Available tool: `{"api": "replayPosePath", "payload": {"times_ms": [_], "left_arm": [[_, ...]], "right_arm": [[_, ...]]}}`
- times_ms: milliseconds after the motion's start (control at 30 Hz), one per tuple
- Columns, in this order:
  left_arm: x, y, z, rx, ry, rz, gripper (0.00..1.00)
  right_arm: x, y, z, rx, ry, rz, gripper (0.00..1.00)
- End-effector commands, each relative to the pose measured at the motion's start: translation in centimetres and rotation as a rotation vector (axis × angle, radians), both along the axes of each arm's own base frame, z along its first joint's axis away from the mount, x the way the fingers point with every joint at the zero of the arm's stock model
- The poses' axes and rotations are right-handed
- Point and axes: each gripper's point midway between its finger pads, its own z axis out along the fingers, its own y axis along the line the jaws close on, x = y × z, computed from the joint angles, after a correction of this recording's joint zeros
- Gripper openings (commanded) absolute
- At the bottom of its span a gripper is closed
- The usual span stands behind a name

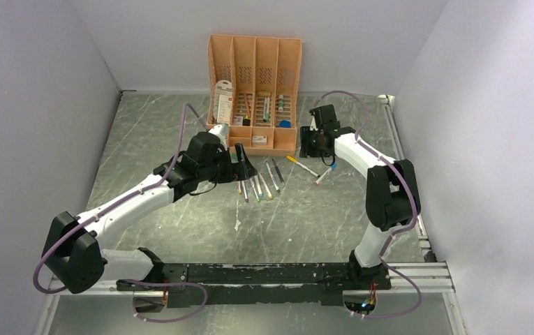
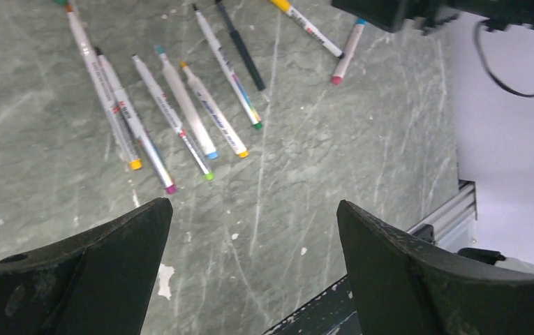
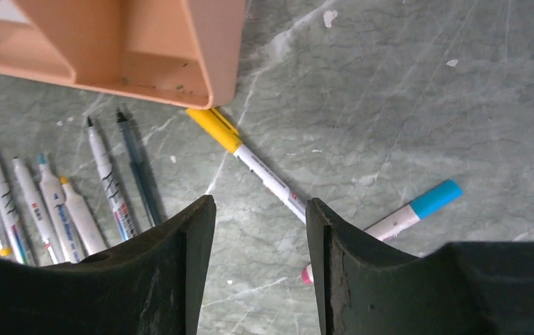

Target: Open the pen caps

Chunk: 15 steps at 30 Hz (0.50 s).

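My right gripper grabs the yellow-capped pen by its pale body (image 3: 273, 183) next. The yellow cap (image 3: 213, 127) then stays free for my left gripper to open.
Several pens (image 1: 260, 183) with pale barrels lie side by side on the table in front of the organiser; they also show in the left wrist view (image 2: 180, 112), bare tips pointing away. A pen with a yellow cap (image 3: 213, 127) lies by the organiser's corner. A pen with a blue cap (image 3: 435, 198) and a pink end lies to its right. My left gripper (image 2: 253, 216) is open and empty, well above the table near the row (image 1: 243, 166). My right gripper (image 3: 260, 209) is open and empty, hovering over the yellow-capped pen's barrel (image 1: 313, 143).
The peach-orange organiser (image 1: 253, 91) with card packets stands at the back centre; its corner (image 3: 145, 49) is close to my right gripper. A rail (image 1: 417, 276) runs along the near edge. Grey walls close in left and right.
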Motion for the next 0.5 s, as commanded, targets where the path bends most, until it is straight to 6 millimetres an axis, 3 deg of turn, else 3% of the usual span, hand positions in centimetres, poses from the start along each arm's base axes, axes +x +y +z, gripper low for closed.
{"api": "replayPosePath", "payload": {"times_ms": [0, 167, 467], "left_arm": [[0.0, -2.8, 1.9, -0.099, -0.031, -0.047, 1.00], [-0.5, -4.9, 1.6, -0.084, -0.020, -0.078, 1.00], [-0.7, -6.5, 1.4, -0.051, -0.014, -0.102, 0.99]], "right_arm": [[1.3, -0.1, -1.5, -0.018, 0.017, 0.027, 0.51], [1.3, 0.2, -2.6, -0.008, 0.044, 0.044, 0.50], [0.9, -0.9, -4.6, -0.068, 0.082, 0.027, 0.50]]}}
